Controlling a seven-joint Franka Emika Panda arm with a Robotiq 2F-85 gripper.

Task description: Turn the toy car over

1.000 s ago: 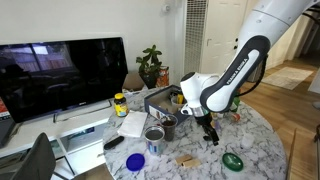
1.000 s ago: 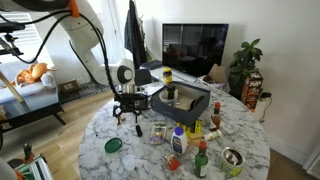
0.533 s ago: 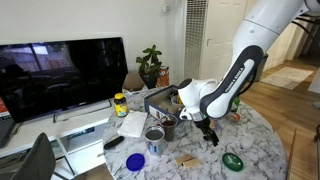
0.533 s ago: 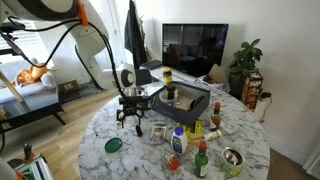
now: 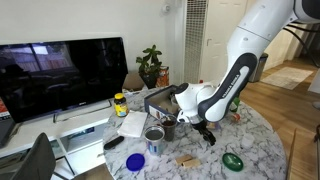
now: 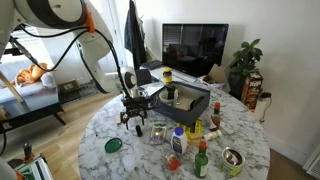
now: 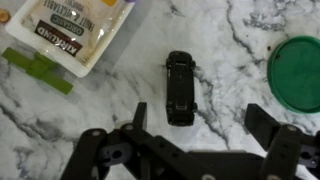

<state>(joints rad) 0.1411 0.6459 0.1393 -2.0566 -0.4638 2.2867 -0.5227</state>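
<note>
I should next use my gripper to grab the toy car (image 7: 180, 88) across its sides at the car's near end. The car's far end then stays free to tip against the table and turn over.
The toy car (image 7: 180, 88) lies on the marble table, small and elongated; only its dark side shows in the wrist view. My gripper (image 7: 203, 118) is open and empty just above it, with one finger beside the car's near end and the other well off to the right. The car lies partly between the fingers, close to the left one, and nothing touches it. In both exterior views the gripper (image 5: 207, 133) (image 6: 133, 122) hangs low over the table, and I can make out the car under it only in the second.
A flat green lid (image 7: 300, 70) (image 5: 233, 160) (image 6: 114, 145) lies close by. A snack bag (image 7: 70, 30) and green pieces (image 7: 35, 70) lie on the other side. A tin can (image 5: 154, 138), a blue lid (image 5: 135, 161), a yellow-lidded jar (image 5: 120, 104) and a dark box (image 6: 185, 100) stand further off.
The arm has shifted slightly across the table and the gripper has come lower. The gripper stays open and the objects have not moved.
</note>
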